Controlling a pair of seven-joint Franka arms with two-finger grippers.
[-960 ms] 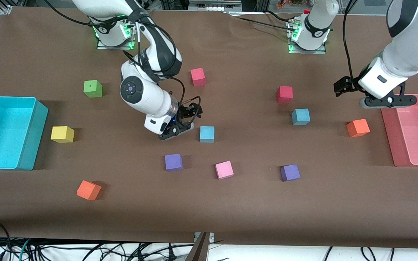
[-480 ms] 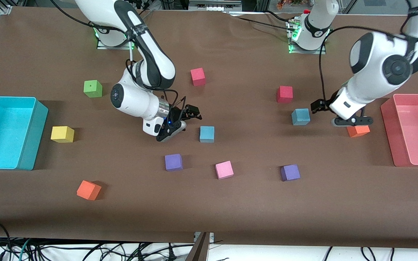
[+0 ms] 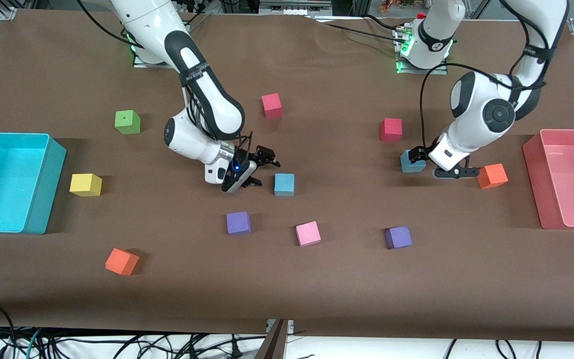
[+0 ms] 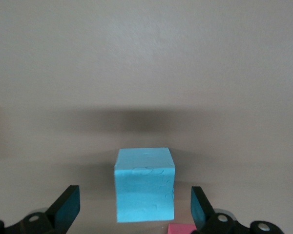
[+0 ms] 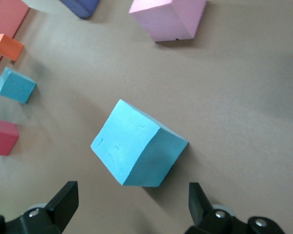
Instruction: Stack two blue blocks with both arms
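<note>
My left gripper's fingers are still too high to grip the blue block. My left gripper needs to move down about 5 cm before it closes on it.
One blue block [image 3: 284, 184] lies mid-table. My right gripper [image 3: 263, 168] is low beside it, open and empty, toward the right arm's end. In the right wrist view the block [image 5: 136, 144] lies just ahead of the spread fingers, with the gripper [image 5: 132, 202] short of it. The second blue block [image 3: 409, 163] lies nearer the left arm's end. My left gripper [image 3: 420, 154] is open just above it. In the left wrist view this block [image 4: 145, 184] shows between the open fingertips [image 4: 66, 207], with the gripper [image 4: 133, 209] still above it, not touching.
Red cubes [image 3: 391, 129] [image 3: 271, 105], orange cubes [image 3: 492, 175] [image 3: 121, 261], purple cubes [image 3: 238, 223] [image 3: 398, 237], a pink cube [image 3: 308, 233], a yellow cube [image 3: 85, 184] and a green cube [image 3: 127, 122] lie scattered. A cyan bin [image 3: 43, 199] and a red bin [image 3: 536, 189] stand at the table ends.
My left arm came down toward the second blue block. My right gripper turned and edged closer to the first blue block. Neither block has moved.
</note>
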